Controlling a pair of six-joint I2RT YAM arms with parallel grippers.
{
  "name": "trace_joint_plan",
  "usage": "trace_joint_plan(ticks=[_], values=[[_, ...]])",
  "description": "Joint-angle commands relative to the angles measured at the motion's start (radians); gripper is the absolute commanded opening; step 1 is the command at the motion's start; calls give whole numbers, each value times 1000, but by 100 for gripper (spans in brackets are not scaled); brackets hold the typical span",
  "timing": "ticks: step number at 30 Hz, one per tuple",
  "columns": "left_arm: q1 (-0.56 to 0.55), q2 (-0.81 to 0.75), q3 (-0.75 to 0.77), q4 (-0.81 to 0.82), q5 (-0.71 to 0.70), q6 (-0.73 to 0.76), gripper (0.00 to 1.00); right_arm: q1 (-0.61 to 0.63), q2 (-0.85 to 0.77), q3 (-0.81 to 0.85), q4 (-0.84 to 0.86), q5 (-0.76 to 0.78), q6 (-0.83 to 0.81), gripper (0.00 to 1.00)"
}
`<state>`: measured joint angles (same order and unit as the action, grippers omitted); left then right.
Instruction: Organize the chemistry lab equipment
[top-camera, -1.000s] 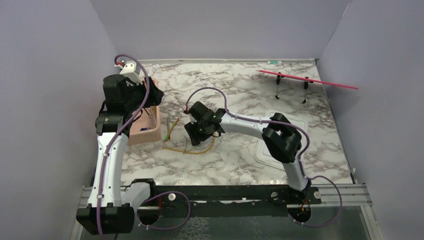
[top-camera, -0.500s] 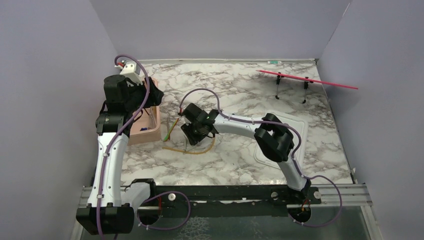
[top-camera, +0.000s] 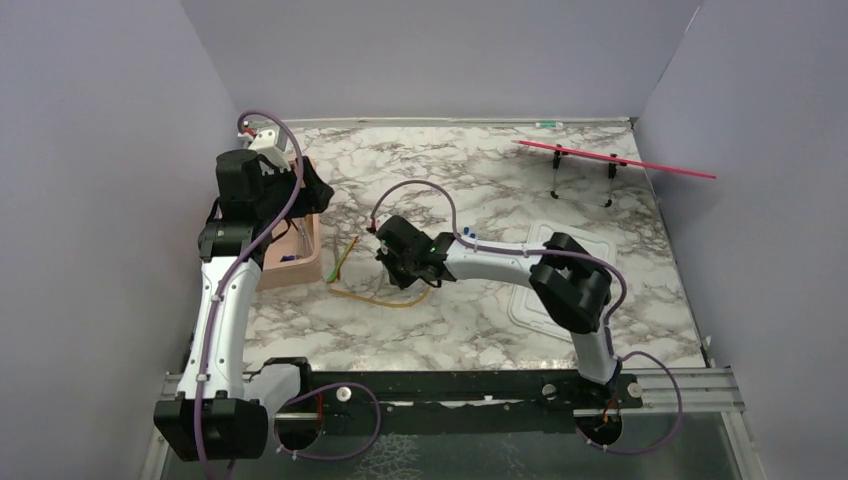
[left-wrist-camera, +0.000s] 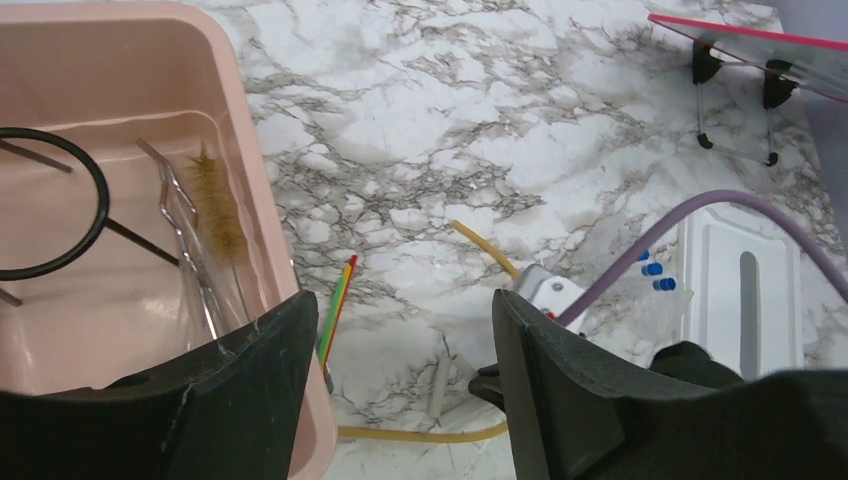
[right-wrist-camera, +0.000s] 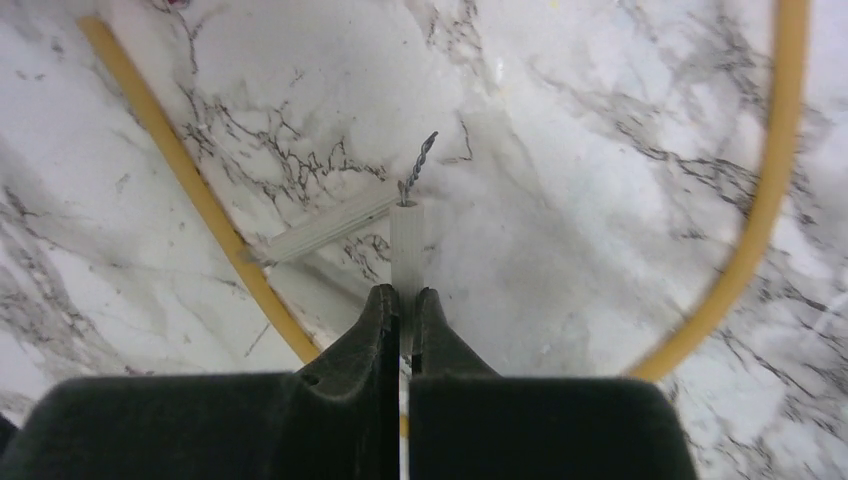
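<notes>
The thin white stick would rise with my right gripper now, pinched below its wire tip.
My right gripper is shut on a thin white stick with a twisted wire tip, low over the marble inside the amber rubber tubing loop. A second white piece lies beside it. In the top view this gripper sits above the tubing. My left gripper is open and holds nothing, hovering over the right wall of the pink tub. In the tub lie a black wire ring, metal tongs and a bristle brush. Blue-capped tubes lie beyond the right arm.
A striped coloured stick lies just right of the tub. The white lid with a grey slot rests at the right. A small stand with a pink top is at the back right. Grey walls enclose the table.
My right gripper has gone from open to shut on the white stick and has shifted slightly over the tubing loop. The left arm has barely moved.
</notes>
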<state>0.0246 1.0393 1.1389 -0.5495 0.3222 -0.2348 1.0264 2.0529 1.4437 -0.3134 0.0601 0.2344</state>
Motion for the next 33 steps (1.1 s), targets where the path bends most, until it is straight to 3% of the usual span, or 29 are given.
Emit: trace_joint_plan(ticks=[1,6,12,21,25,29,33], values=[[-2,35,-23,44,131,-29,69,3,-184,-91,195,67,7,1],[-3,53,-74,105,363,-46,76,-4,-353,-202,351,55,0,1],[-23,32,-165,259,589,-102,77,-9,-505,-267,462,-32,-37,1],[-132,-46,-250,459,756,-137,77,-9,-609,-252,457,-214,-94,1],[-153,-85,-264,496,761,-141,63,-9,-633,-250,448,-229,-93,0],[-152,-128,-269,512,733,-143,42,-9,-645,-255,445,-211,-91,0],[-153,-147,-268,517,738,-147,32,-11,-647,-252,441,-191,-77,1]])
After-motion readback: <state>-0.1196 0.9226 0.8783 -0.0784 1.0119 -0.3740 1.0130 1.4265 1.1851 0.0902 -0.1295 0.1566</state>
